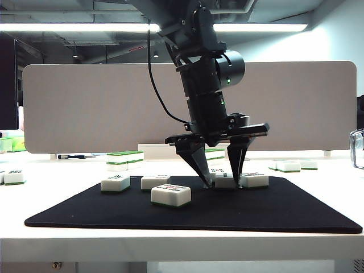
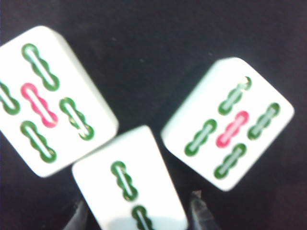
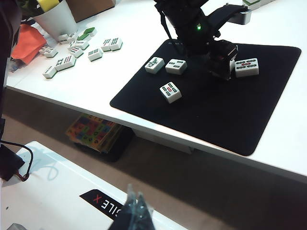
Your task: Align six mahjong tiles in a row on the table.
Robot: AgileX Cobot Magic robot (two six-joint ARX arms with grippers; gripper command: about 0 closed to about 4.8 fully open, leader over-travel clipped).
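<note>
My left gripper takes hold of the bamboo mahjong tile by its long sides next, leaving the mahjong tile's bamboo side free in the aligned row.
Several white mahjong tiles lie face up on the black mat of the table: one, another and a nearer one on the left, three more on the right. My left gripper points straight down, open, its fingertips either side of a bamboo tile. Two five-bamboo tiles lie close beyond it. My right gripper hangs shut and empty, far from the mat.
Green-topped tiles and more white tiles sit on the table behind the mat, in front of the beige partition. Off the mat lie several loose tiles, a white cup and an orange cloth.
</note>
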